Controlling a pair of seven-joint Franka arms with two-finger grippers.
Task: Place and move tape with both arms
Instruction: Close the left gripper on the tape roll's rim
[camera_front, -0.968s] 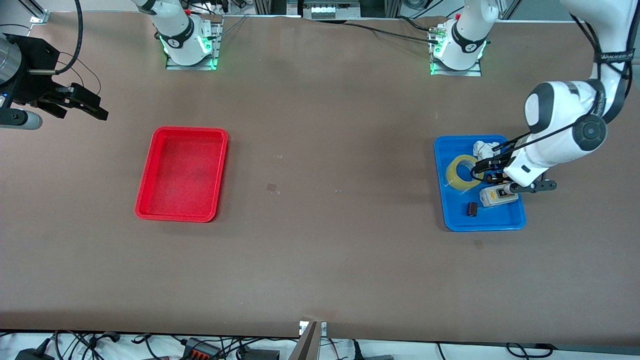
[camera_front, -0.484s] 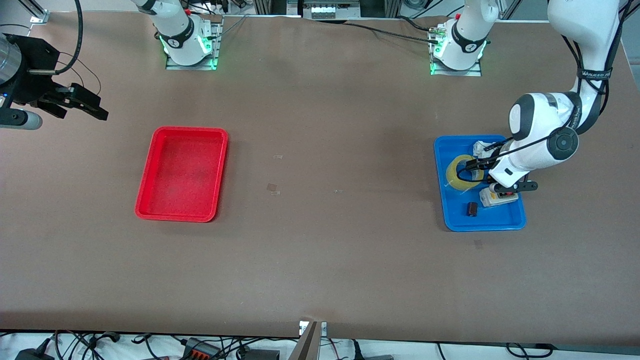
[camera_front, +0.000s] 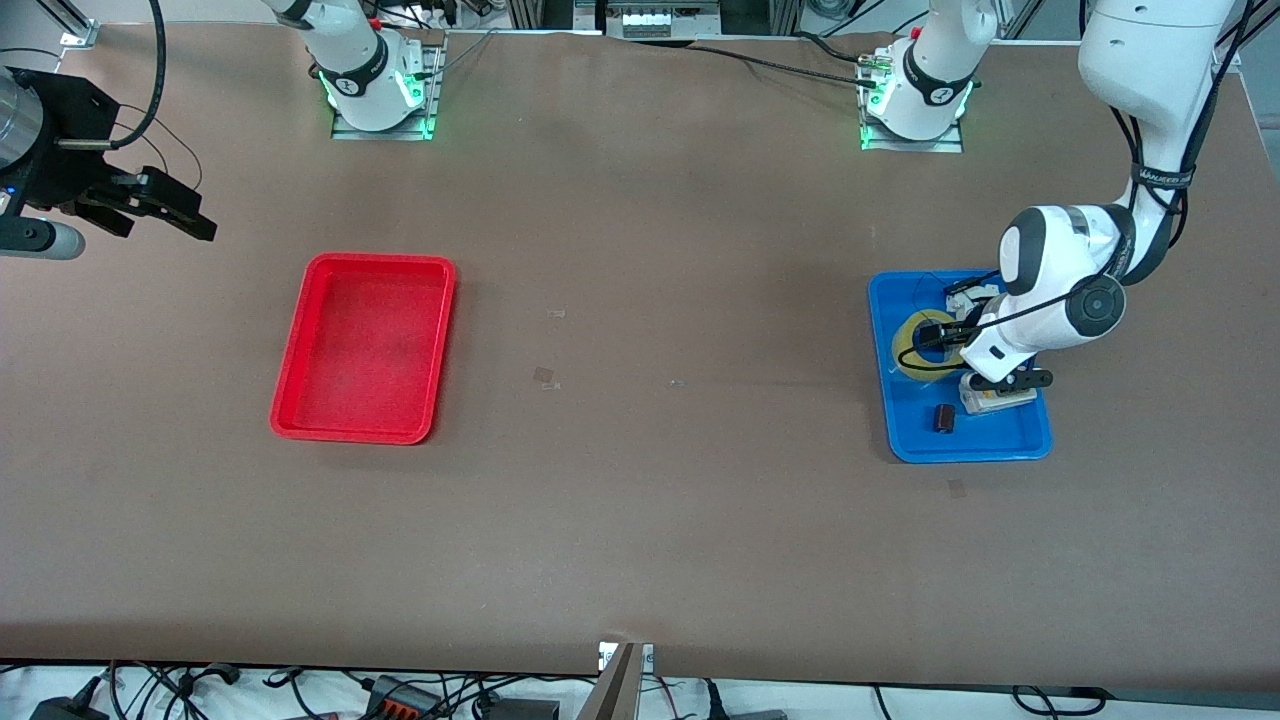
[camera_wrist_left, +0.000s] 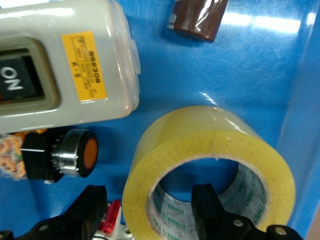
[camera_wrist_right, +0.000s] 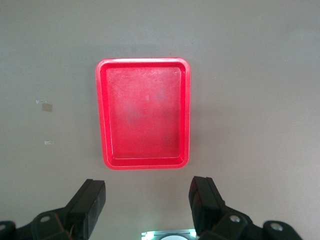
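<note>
I should close my left gripper on the tape's side (camera_wrist_left: 142, 200) now. In the left wrist view, my left gripper's fingers are on both sides of the tape's side, with one finger inside the tape's core.
The tape (camera_front: 905, 352), a yellowish translucent ring, lies flat in the blue tray (camera_front: 1000, 440) at the left arm's end of the table. My left gripper (camera_front: 950, 340) is down in the tray at the tape. In the left wrist view the tape (camera_wrist_left: 210, 135) is at the lower right and my left gripper (camera_wrist_left: 149, 200) is open astride its wall. One of the fingers (camera_wrist_left: 205, 205) is inside the core and the other is outside the ring. My right gripper (camera_front: 190, 215) waits open and empty, high up at the right arm's end. It also shows in the right wrist view (camera_wrist_right: 148, 200).
A grey switch box with a yellow label (camera_front: 995, 393) (camera_wrist_left: 65, 60) and a small dark cylinder (camera_front: 943, 418) (camera_wrist_left: 197, 20) lie in the blue tray beside the tape. An empty red tray (camera_front: 380, 259) (camera_wrist_right: 145, 64) sits toward the right arm's end.
My left arm has come down into the blue tray toward the tape, and its gripper now straddles the ring's wall. The right arm has not moved.
</note>
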